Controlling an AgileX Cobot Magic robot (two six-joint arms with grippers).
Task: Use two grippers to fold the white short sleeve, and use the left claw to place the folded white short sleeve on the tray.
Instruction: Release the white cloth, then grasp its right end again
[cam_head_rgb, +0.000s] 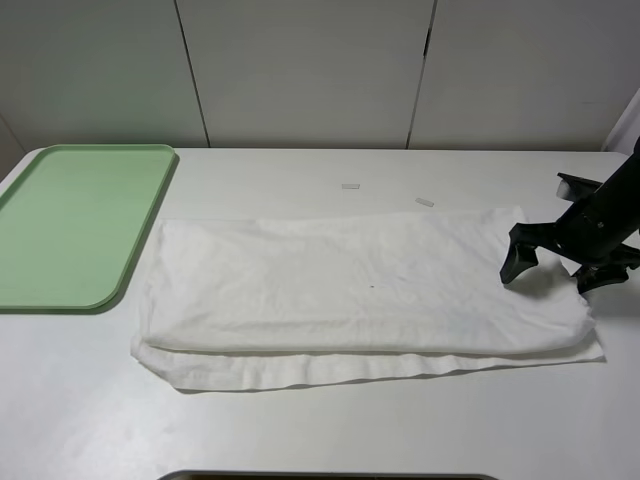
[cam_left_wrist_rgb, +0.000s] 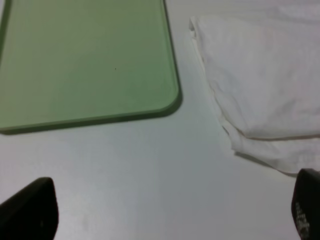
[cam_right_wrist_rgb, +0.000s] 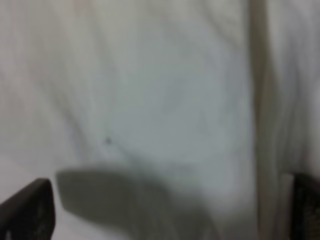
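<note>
The white short sleeve (cam_head_rgb: 360, 290) is to be folded, so my right gripper will grab the shirt by the edge of its end (cam_head_rgb: 570, 283) next.
The white short sleeve (cam_head_rgb: 360, 290) lies folded into a long band across the middle of the table, with a lower layer sticking out along its near edge. My right gripper (cam_head_rgb: 550, 275) hovers open over its right end, with nothing between its fingers; in the right wrist view the cloth (cam_right_wrist_rgb: 150, 100) fills the picture between the spread fingertips (cam_right_wrist_rgb: 25, 210). The light green tray (cam_head_rgb: 70, 220) sits empty at the far left. My left gripper (cam_left_wrist_rgb: 165, 220) is out of the high view. Its wrist view shows it open over bare table between the tray's corner (cam_left_wrist_rgb: 165, 100) and the shirt's left end (cam_left_wrist_rgb: 260, 90).
Two small white tape strips (cam_head_rgb: 350, 186) (cam_head_rgb: 425, 202) lie on the table behind the shirt. White wall panels close off the back. A dark edge (cam_head_rgb: 330, 476) shows at the table's front.
</note>
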